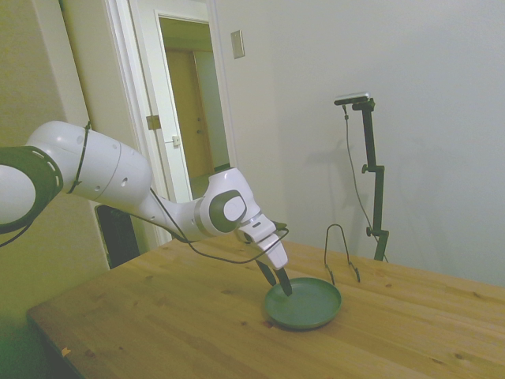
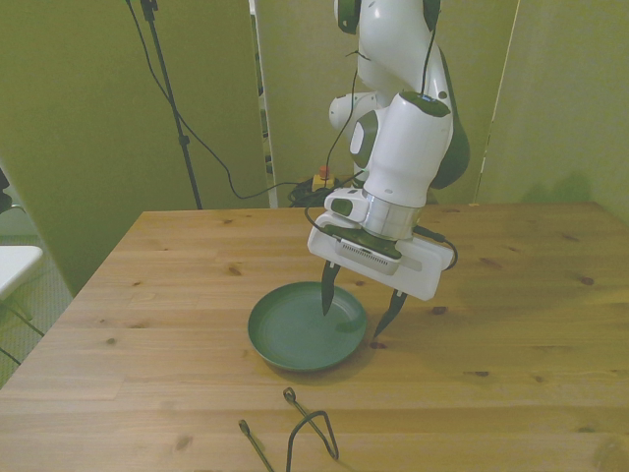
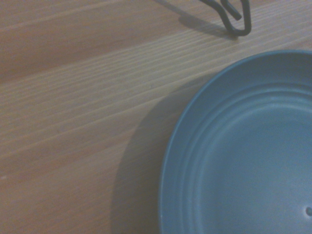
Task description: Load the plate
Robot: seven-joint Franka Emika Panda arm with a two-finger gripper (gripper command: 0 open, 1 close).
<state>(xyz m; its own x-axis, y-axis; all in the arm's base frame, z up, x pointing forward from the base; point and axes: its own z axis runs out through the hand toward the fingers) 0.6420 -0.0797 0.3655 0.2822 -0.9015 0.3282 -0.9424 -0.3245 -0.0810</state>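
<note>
I need to grab the plate [image 2: 300, 334] by its raised rim [image 2: 360, 332] with my gripper next, to load the dark green plate into the wire stand.
The dark green plate [image 1: 309, 304] [image 2: 300, 334] lies flat on the wooden table, and it fills one corner of the wrist view [image 3: 248, 156]. My gripper [image 1: 276, 279] [image 2: 361, 307] is open and tilted down over the plate's rim, on the front view's right side. One finger [image 2: 327, 293] reaches inside the plate. The other finger [image 2: 393, 311] stands outside the rim above the table. Nothing is held between them.
A thin black wire stand [image 1: 341, 253] [image 2: 298, 433] [image 3: 230, 15] stands on the table just beyond the plate, near the front view's lower edge. A door and a wall are behind the table in the side view.
</note>
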